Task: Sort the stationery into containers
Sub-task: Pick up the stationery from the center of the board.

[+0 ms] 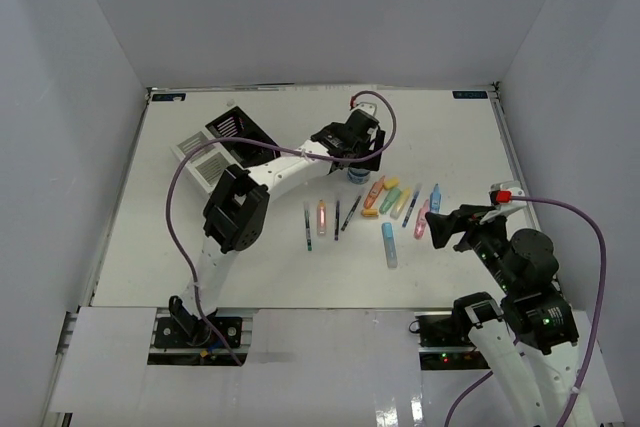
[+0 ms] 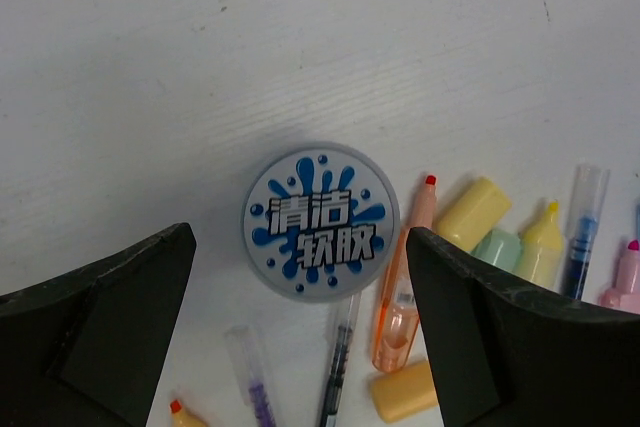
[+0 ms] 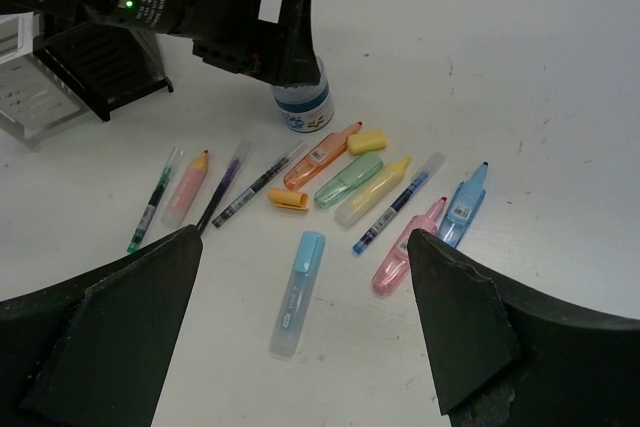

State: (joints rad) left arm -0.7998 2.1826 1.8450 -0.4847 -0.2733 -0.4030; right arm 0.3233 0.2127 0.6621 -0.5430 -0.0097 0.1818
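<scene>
I should move my left gripper down first and then close it on the tub point(image 1: 357, 176), because the right wrist view shows most of the tub's side below my fingers.
A small round blue-white tub point(image 2: 320, 221) stands on the table at the far edge of the stationery. My left gripper point(image 2: 300, 237) hangs open just over it, one finger on each side, not touching; in the top view the tub point(image 1: 357, 176) peeks out below that gripper point(image 1: 357, 161). Thin dark pens point(image 3: 255, 185) and orange, green, yellow and pink highlighters point(image 3: 348, 180) lie spread in a row. A blue highlighter point(image 3: 298, 292) lies alone nearer me, below my open, empty right gripper point(image 3: 305, 237). The containers point(image 1: 222, 142), black and white slatted compartments, stand at the far left.
The left arm point(image 1: 236, 209) stretches from its base across to the tub, with a purple cable point(image 1: 178, 197) looping beside it. A loose yellow cap point(image 3: 288, 199) lies among the pens. Grey walls close the table point(image 1: 180, 257) on three sides.
</scene>
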